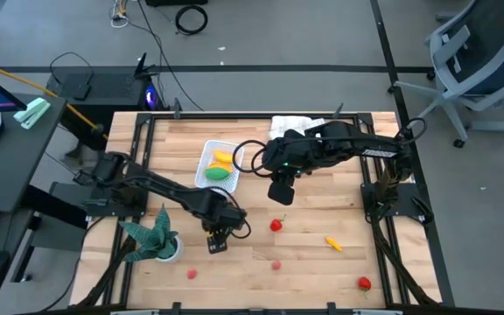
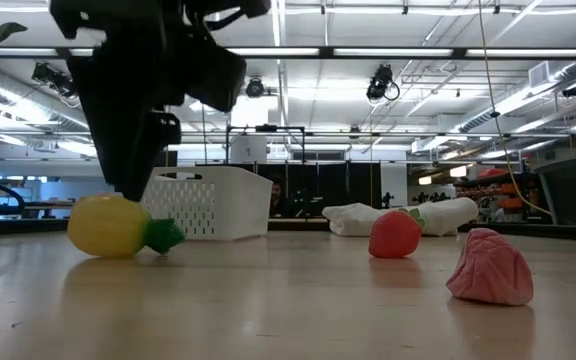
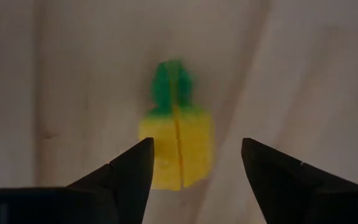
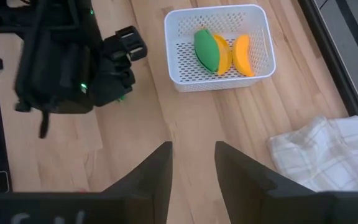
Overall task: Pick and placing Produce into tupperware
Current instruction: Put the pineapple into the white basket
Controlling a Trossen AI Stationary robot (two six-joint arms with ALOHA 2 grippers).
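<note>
My left fingers, too high, would miss the yellow pineapple (image 3: 182, 146) if they closed now. I should lower them about 2 cm first, then close on it.
The white perforated tupperware (image 1: 210, 150) (image 2: 218, 205) (image 4: 225, 81) sits on the table and holds a green piece (image 4: 205, 48) and yellow-orange pieces (image 4: 241, 55). My left gripper (image 1: 217, 242) (image 3: 197, 143) is open and points down. Its fingers are still above a small yellow piece with a green top (image 3: 176, 152) (image 2: 118, 226) that lies on the wood. My right gripper (image 1: 280, 194) (image 4: 192, 149) hangs open and holds nothing, over the table to the right of the tupperware. More produce lies loose: a red piece (image 1: 276, 225) (image 2: 395, 235), a pink one (image 1: 276, 264) (image 2: 488, 266) and a yellow-orange one (image 1: 332, 243).
A white checked cloth (image 1: 291, 125) (image 4: 328, 155) lies at the far edge beside the tupperware. A leafy plant in a white pot (image 1: 156, 241) stands near my left arm. Another red piece (image 1: 363, 283) and a pink one (image 1: 192, 273) lie toward the near edge.
</note>
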